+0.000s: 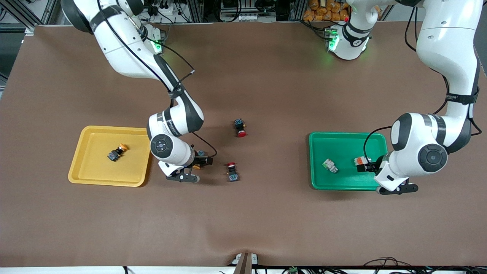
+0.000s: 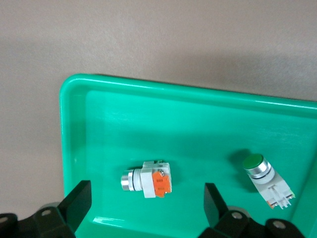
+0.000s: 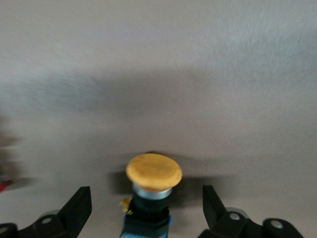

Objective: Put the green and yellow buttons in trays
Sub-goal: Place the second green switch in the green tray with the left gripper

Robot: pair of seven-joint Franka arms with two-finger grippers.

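Observation:
I should close my right gripper now. Its fingers reach down beside the black body (image 3: 146,223) behind the yellow cap (image 3: 154,171), so they would hold the button.
The yellow tray (image 1: 95,175) lies toward the right arm's end and holds one yellow-capped button (image 1: 116,153). My right gripper (image 1: 203,160) is low beside that tray and open. A second yellow-capped, black-and-blue button (image 3: 153,173) lies on the table between its fingers, touching neither; its cap shows in the front view (image 1: 196,166). The green tray (image 1: 342,142) lies toward the left arm's end and holds a white green-faced button (image 1: 330,165). My left gripper (image 2: 146,203) is open over this tray (image 2: 198,119), its fingers on either side of a white-and-orange button (image 2: 148,179) that rests on the tray floor.
Two black-bodied buttons with red caps lie on the brown table between the trays, one (image 1: 240,127) farther from the front camera and one (image 1: 232,171) nearer, close to my right gripper. The green-faced button (image 2: 262,173) lies beside my left gripper's finger.

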